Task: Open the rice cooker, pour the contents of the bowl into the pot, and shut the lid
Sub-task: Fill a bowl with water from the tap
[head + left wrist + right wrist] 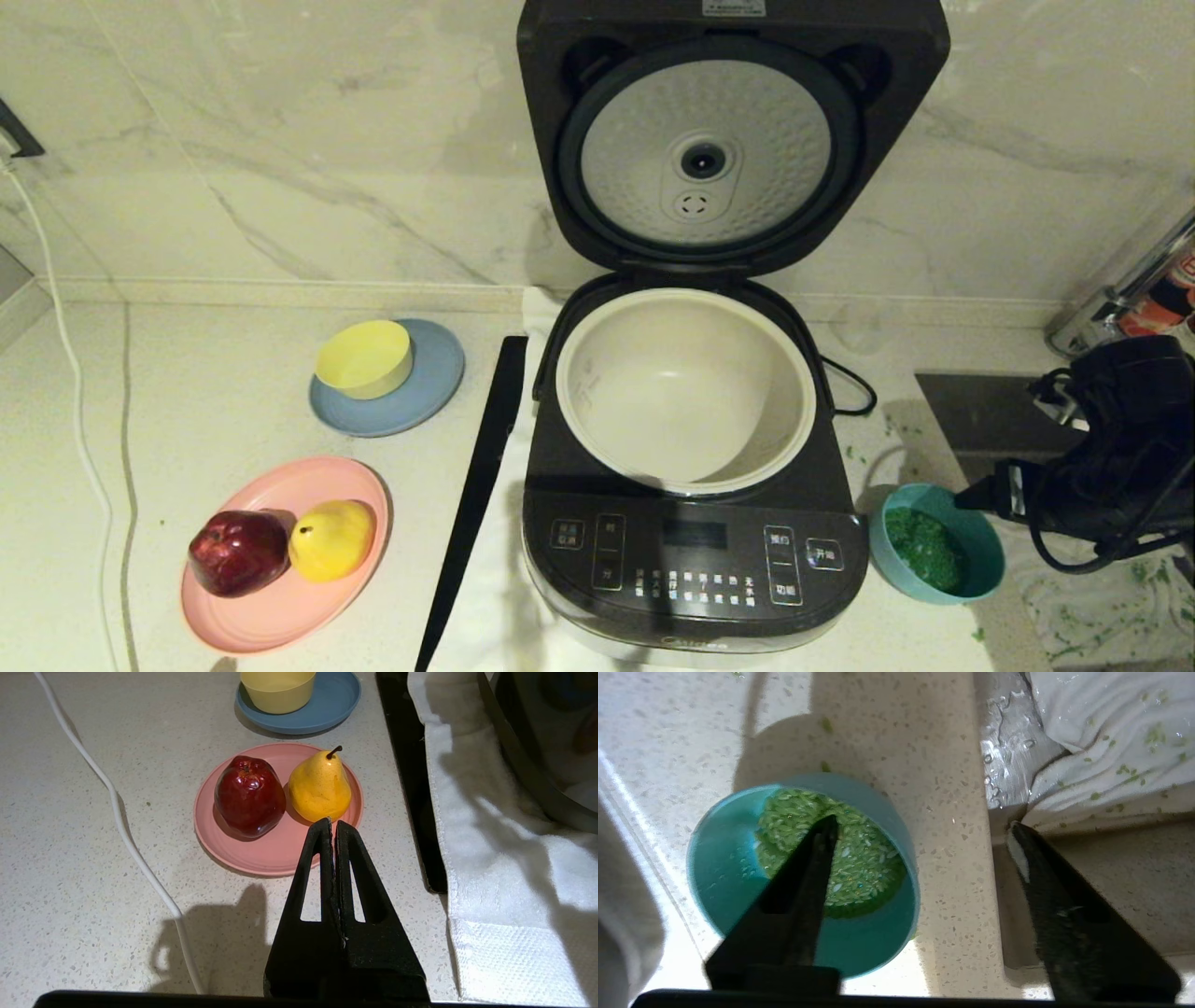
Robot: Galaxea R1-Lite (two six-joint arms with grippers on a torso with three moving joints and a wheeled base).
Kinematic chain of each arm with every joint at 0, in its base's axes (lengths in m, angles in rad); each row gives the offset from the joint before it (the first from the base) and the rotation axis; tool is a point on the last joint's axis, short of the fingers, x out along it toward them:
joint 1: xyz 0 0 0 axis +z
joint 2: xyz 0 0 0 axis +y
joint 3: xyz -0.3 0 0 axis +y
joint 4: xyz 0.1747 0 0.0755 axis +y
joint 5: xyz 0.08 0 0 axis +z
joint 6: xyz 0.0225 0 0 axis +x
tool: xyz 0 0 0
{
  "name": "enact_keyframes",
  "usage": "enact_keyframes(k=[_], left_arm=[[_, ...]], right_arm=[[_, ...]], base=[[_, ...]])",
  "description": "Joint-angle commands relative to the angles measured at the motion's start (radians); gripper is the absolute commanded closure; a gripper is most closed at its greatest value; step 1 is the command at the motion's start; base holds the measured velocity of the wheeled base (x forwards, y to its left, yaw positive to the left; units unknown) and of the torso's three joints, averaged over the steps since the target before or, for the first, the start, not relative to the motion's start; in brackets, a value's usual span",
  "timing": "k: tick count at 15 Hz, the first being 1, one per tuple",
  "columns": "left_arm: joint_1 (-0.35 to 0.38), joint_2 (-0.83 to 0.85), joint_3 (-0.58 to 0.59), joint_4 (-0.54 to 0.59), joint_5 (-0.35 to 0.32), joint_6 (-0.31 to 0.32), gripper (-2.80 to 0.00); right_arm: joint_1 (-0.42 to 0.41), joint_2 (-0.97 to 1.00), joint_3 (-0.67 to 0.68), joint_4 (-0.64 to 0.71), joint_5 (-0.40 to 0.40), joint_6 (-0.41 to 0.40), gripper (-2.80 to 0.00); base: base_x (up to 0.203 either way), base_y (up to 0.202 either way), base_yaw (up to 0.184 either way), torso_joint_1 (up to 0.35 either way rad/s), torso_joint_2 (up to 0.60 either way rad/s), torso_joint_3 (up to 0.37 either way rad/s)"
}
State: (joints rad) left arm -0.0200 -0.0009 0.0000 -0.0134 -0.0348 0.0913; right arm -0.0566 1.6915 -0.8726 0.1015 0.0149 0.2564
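Note:
The fingers of my right gripper still hover above the sink-side rim (pixel 999 539) (pixel 912 865) of the teal bowl, one over the green contents, so it lowers next before closing.
The dark grey rice cooker (pixel 691 560) stands mid-counter. Its lid (pixel 705 140) is swung up and shows its dimpled silver underside. The cream pot (pixel 686 392) inside looks empty. The teal bowl (pixel 936 541) sits on the counter right of the cooker and holds green rice grains (pixel 924 546). My right gripper (pixel 923 825) is open, low at the bowl (pixel 859 947). One finger is over the contents (pixel 864 858). The other is outside, so the near rim lies between them. My left gripper (pixel 333 822) is shut, empty, parked above the counter by the pink plate.
A pink plate (pixel 280 607) carries a red apple (pixel 238 551) and a yellow pear (pixel 331 539). A yellow bowl (pixel 364 357) sits on a blue plate (pixel 420 401). A black strip (pixel 476 495) and a white cloth (pixel 490 858) lie left of the cooker. A white cable (pixel 65 373) runs at far left.

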Motion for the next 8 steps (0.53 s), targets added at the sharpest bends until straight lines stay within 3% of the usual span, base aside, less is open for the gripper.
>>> enact_keyframes(k=[1,8], left_arm=[[0.000,-0.001,0.008,0.000,-0.001,-0.001,0.00],[0.000,-0.001,0.008,0.000,-0.001,0.001,0.00]], right_arm=[[0.000,0.023,-0.002,-0.007,-0.001,0.001,-2.80],[-0.003,0.057,0.001,-0.022,-0.001,0.003,-2.80]], base=[[0.000,0.000,0.000,0.000,0.00,0.000],[0.000,0.000,0.000,0.000,0.00,0.000]])
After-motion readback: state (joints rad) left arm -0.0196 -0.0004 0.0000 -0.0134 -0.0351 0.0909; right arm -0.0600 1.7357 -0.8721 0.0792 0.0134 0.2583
